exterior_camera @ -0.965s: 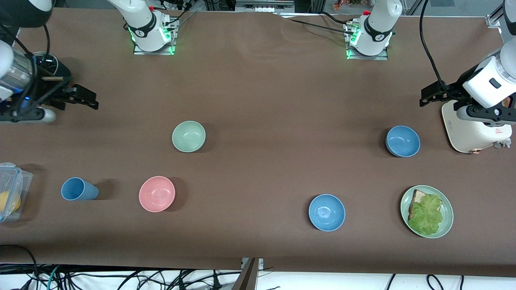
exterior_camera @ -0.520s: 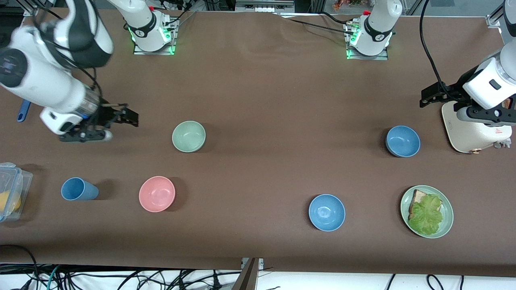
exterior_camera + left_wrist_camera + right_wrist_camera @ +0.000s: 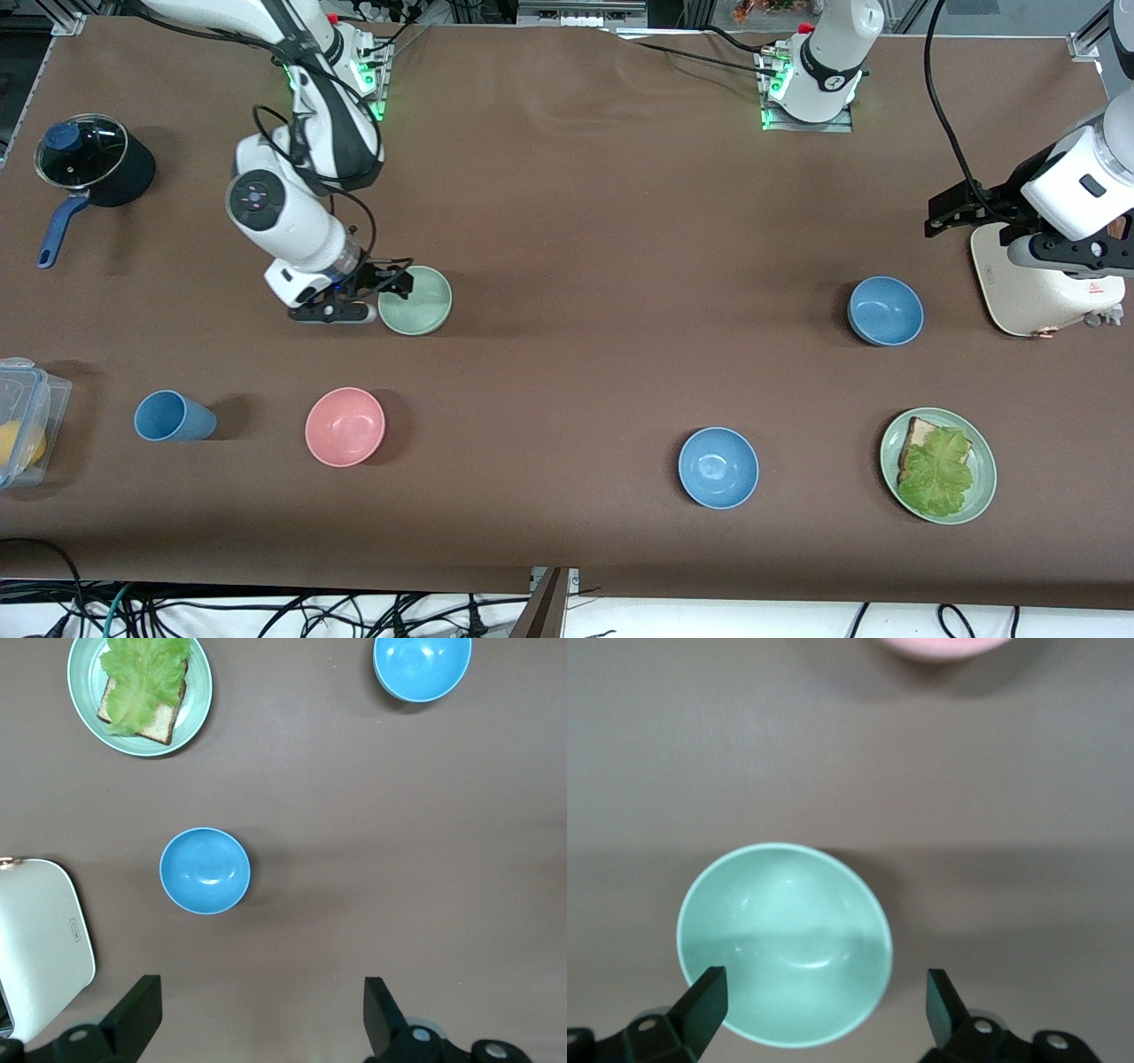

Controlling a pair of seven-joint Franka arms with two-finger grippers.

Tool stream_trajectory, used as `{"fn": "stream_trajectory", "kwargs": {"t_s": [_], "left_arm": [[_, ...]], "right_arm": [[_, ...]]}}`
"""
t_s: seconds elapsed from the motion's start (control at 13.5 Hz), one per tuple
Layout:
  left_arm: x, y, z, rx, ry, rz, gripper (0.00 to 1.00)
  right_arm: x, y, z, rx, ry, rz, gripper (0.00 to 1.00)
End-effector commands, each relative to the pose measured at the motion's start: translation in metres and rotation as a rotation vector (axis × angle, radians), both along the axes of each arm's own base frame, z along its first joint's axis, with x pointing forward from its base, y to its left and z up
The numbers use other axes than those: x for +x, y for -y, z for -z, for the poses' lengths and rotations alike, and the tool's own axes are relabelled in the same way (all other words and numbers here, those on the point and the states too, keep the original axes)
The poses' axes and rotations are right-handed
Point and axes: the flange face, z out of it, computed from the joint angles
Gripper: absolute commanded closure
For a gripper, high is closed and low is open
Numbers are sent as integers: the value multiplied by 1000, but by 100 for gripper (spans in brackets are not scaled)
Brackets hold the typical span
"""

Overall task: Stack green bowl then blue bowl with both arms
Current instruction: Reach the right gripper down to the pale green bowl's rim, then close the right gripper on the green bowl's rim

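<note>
The right gripper grabs the green bowl by its rim (image 3: 387,320) (image 3: 889,961) next, to leave the bowl's hollow inside free for stacking.
The green bowl (image 3: 416,301) sits upright on the brown table toward the right arm's end. My right gripper (image 3: 399,282) hangs open over the rim of the green bowl (image 3: 784,943), one finger (image 3: 704,999) above the bowl's edge and the other above bare table. One blue bowl (image 3: 885,310) stands toward the left arm's end, and a second blue bowl (image 3: 718,467) lies nearer the front camera. My left gripper (image 3: 932,213) waits open, high beside the toaster, holding nothing. Below the left gripper (image 3: 261,1010) is bare table, with a blue bowl (image 3: 205,870) a little way off.
A pink bowl (image 3: 345,426) and a blue cup (image 3: 173,416) stand nearer the camera than the green bowl. A lidded pot (image 3: 93,159) and a clear container (image 3: 22,421) sit at the right arm's end. A white toaster (image 3: 1045,283) and a green plate (image 3: 983,496) with bread and lettuce are at the left arm's end.
My right arm has swung in from its end of the table until its gripper is over the green bowl's rim, which uncovered the pot. The left arm has hardly moved.
</note>
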Motion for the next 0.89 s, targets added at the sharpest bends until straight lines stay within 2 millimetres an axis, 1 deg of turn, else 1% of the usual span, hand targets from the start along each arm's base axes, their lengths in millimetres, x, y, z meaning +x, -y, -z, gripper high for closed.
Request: {"fn": "stream_trajectory", "kwargs": {"t_s": [0.0,0.07,0.22,0.37,0.45,0.52,0.59,0.67,0.82], "left_arm": [[5,-2,-4,24,-7,10,0],[5,-3,-4,24,-7,9,0],[5,-3,-4,24,-9,9,0],[5,-2,-4,23,-9,8,0],[5,-2,-4,23,-9,10,0],[5,-3,-4,24,-9,9,0],[5,-2,-3,23,-10,10,0],[5,-3,-3,24,-10,10,0],[5,-3,-4,24,-9,10,0]], "right_arm": [[-1,5,10,-5,7,5,1],[-1,6,15,-6,3,3,1],[2,16,25,-12,-6,15,2],[1,18,39,-11,-9,27,9],[-2,18,48,-11,-9,33,14],[-5,20,53,-8,1,36,22],[-6,19,56,-9,-1,36,36],[-6,20,54,-9,-1,39,53],[-4,18,50,-6,2,48,92]]}}
